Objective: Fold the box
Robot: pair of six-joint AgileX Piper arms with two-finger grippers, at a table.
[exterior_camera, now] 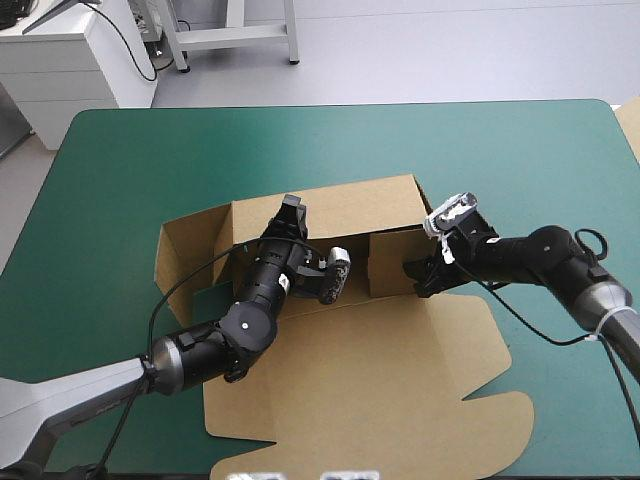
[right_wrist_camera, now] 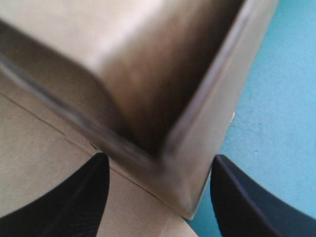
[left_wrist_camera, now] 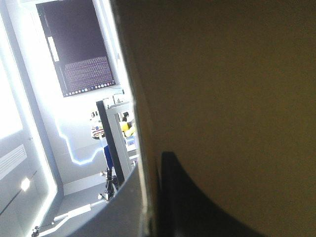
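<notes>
The right gripper grabs the box by its side (exterior_camera: pixel 424 192) next, to fold the box with the box's side standing upright beside its flat lid (exterior_camera: pixel 370 375).
The brown box (exterior_camera: pixel 330 210) lies mid-table with its back and side walls raised and its lid (exterior_camera: pixel 380 380) flat toward the front edge. My left gripper (exterior_camera: pixel 292 210) reaches over the box to the top of the back wall. In the left wrist view the box (left_wrist_camera: pixel 222 98) fills the right part of the scene, with the room showing past its edge on the left. My right gripper (exterior_camera: pixel 412 272) sits at the box's front right corner. Its fingers (right_wrist_camera: pixel 74 202) stand apart, open, with the box corner (right_wrist_camera: pixel 187 163) between them (right_wrist_camera: pixel 159 158).
Bare teal-green cover (exterior_camera: pixel 500 150) surrounds the box on the far and right sides. A side flap (exterior_camera: pixel 185 250) stands up at the box's left end. A pale strip of board (exterior_camera: pixel 632 125) shows at the table's right edge.
</notes>
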